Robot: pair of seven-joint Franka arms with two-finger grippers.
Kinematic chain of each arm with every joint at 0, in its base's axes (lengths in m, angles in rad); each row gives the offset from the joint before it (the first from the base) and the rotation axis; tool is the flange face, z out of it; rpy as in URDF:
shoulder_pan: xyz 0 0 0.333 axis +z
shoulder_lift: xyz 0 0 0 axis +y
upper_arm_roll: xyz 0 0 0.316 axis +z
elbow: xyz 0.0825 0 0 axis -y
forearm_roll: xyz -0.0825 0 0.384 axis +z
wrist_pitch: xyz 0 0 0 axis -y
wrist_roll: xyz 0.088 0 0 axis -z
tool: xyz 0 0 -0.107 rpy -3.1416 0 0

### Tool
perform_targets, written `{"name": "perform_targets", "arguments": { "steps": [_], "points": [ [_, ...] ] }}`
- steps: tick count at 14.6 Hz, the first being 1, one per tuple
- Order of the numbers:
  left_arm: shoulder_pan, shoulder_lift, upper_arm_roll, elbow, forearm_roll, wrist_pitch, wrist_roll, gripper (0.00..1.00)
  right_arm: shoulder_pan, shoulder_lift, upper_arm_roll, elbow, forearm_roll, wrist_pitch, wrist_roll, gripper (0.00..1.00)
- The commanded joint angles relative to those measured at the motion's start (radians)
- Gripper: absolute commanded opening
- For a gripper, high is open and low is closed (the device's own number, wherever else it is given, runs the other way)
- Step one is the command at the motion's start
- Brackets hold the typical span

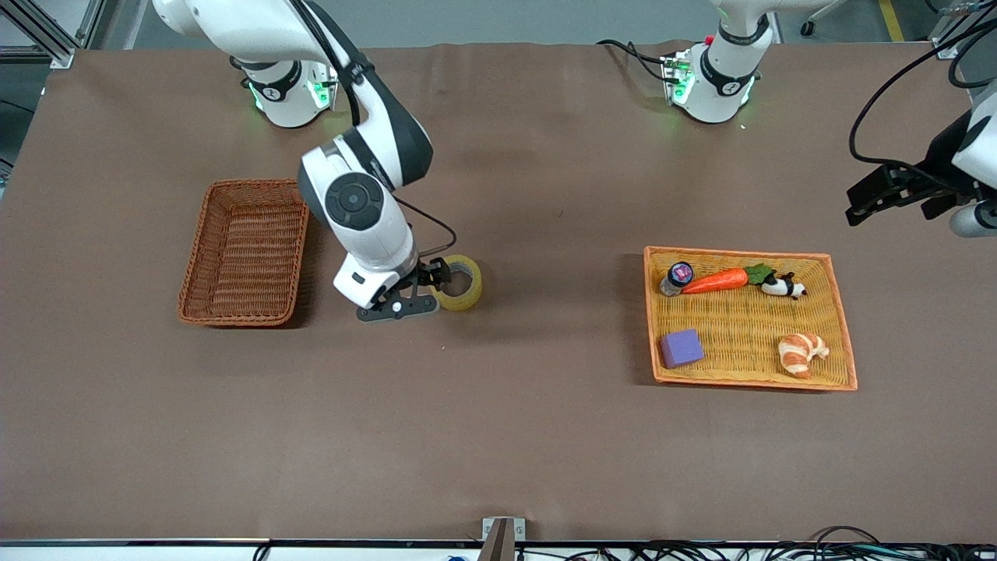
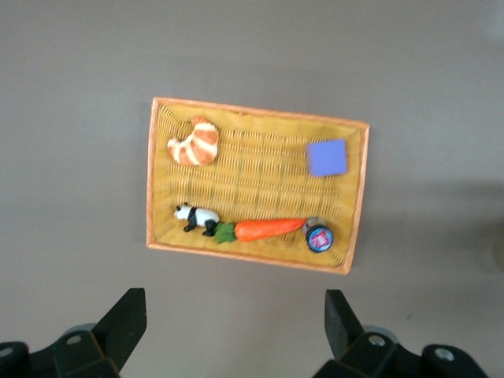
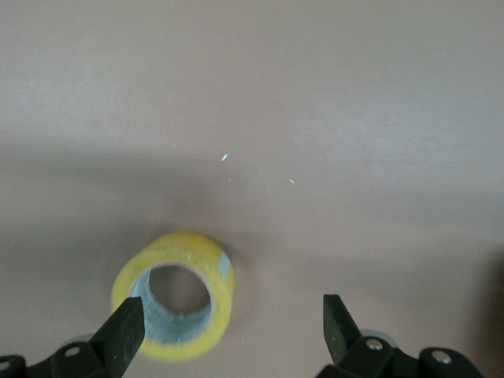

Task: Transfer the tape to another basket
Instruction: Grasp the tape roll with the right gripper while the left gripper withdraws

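My right gripper is going to grab the tape by its ring side (image 1: 474, 281) next, to move it into the dark reddish-brown basket (image 1: 245, 253).
The tape (image 1: 460, 282), a yellowish roll with a grey core, sits on the brown table between the two baskets. My right gripper (image 1: 442, 274) is low right beside it, on the side toward the basket, fingers open and empty. In the right wrist view the tape (image 3: 177, 307) lies next to one fingertip (image 3: 126, 324), not centred in my right gripper (image 3: 230, 316). The dark reddish-brown basket (image 1: 245, 253) stands empty toward the right arm's end. My left gripper (image 1: 857, 204) waits open and empty, up in the air past the tray; it also shows in the left wrist view (image 2: 234, 309).
The light orange-yellow tray (image 1: 748, 382) toward the left arm's end holds a carrot (image 1: 715, 280), a small jar (image 1: 676, 277), a panda toy (image 1: 783, 287), a croissant (image 1: 802, 352) and a purple block (image 1: 681, 347). The tray also shows in the left wrist view (image 2: 150, 181).
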Motion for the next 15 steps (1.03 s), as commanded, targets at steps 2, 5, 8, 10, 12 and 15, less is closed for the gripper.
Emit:
{"name": "perform_targets", "arguments": {
  "steps": [2, 5, 8, 10, 12, 15],
  "points": [
    [-0.008, -0.083, 0.009, -0.113, -0.017, 0.002, 0.031, 1.0, 0.053, 0.034, -0.011, -0.141, 0.004, 0.185, 0.006, 1.0],
    [-0.004, -0.083, 0.011, -0.117, -0.04, 0.004, 0.035, 1.0, 0.087, 0.076, -0.011, -0.154, 0.004, 0.223, 0.006, 1.0],
    [-0.007, -0.082, 0.006, -0.116, -0.054, 0.004, 0.038, 1.0, 0.112, 0.079, -0.011, -0.163, 0.004, 0.223, 0.006, 1.0],
    [-0.005, -0.082, 0.006, -0.116, -0.054, 0.004, 0.038, 1.0, 0.115, 0.097, -0.014, -0.165, 0.001, 0.226, 0.005, 1.0],
    [-0.002, -0.082, 0.006, -0.116, -0.054, 0.004, 0.048, 1.0, 0.113, 0.102, -0.017, -0.165, -0.001, 0.227, 0.003, 0.98],
    [-0.001, -0.08, 0.006, -0.116, -0.054, 0.002, 0.055, 1.0, 0.106, 0.111, -0.019, -0.163, -0.011, 0.227, 0.003, 0.88]
  ]
}}
